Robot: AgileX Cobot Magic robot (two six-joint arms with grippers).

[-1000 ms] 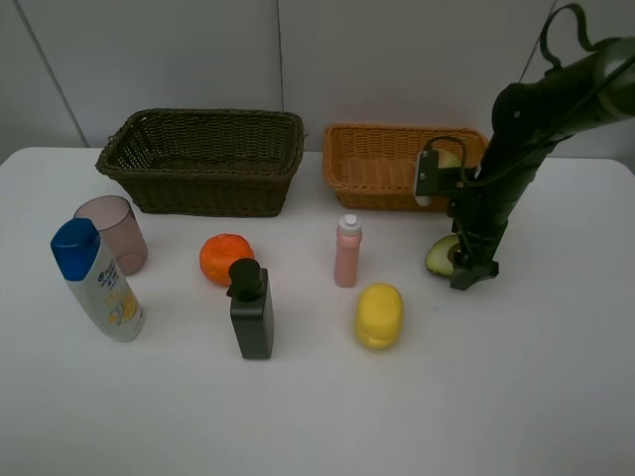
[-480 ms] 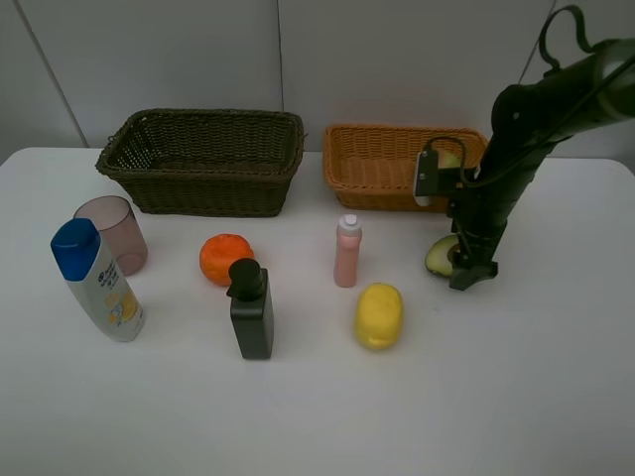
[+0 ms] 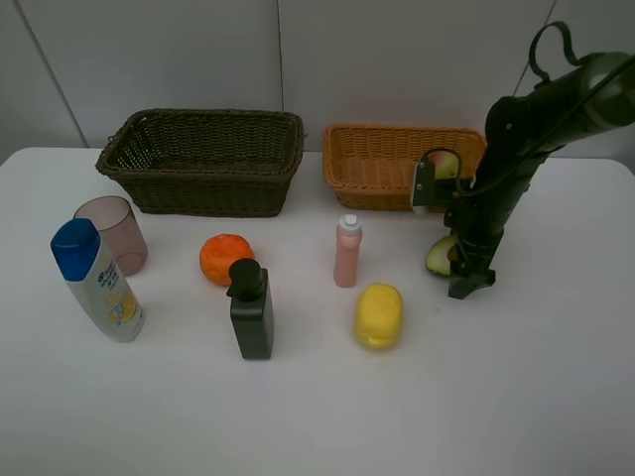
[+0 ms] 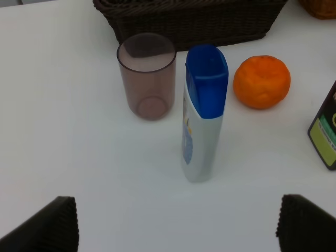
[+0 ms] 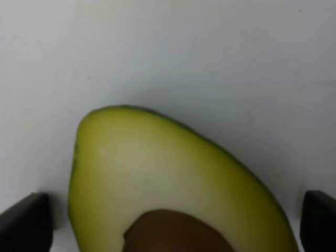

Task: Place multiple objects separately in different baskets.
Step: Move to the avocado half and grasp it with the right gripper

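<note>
My right gripper's fingers are down beside the halved avocado [image 3: 440, 256] [image 5: 157, 178], near the table, so my right gripper should close. Closing now would hold the avocado.
The halved avocado [image 3: 440, 256] [image 5: 157, 178] lies cut side up on the table in front of the orange-tan basket [image 3: 382, 164]. My right gripper [image 3: 462, 274] [image 5: 170, 226] is down over it, open, one finger on each side and a gap showing. A green-red pear [image 3: 443, 164] lies in that basket. The dark basket [image 3: 203, 159] [image 4: 194, 21] is empty. My left gripper [image 4: 181, 226] hangs open above the white blue-capped bottle [image 4: 203, 113] [image 3: 96, 281] and is out of the exterior view. Standing loose are the mauve cup [image 4: 147, 76] [image 3: 112, 233], orange [image 4: 261, 81] [image 3: 225, 258], black pump bottle [image 3: 251, 310], pink bottle [image 3: 347, 251] and lemon [image 3: 379, 315].
Both baskets stand side by side at the back of the white table [image 3: 317, 416], against a grey wall. The black bottle's label [image 4: 325, 136] shows at the left wrist view's edge. The right arm [image 3: 516, 149] leans over the orange-tan basket's right end.
The right arm has shifted slightly, uncovering more of the pear in the orange-tan basket. The gripper stays down at the avocado. Nothing else has moved.
</note>
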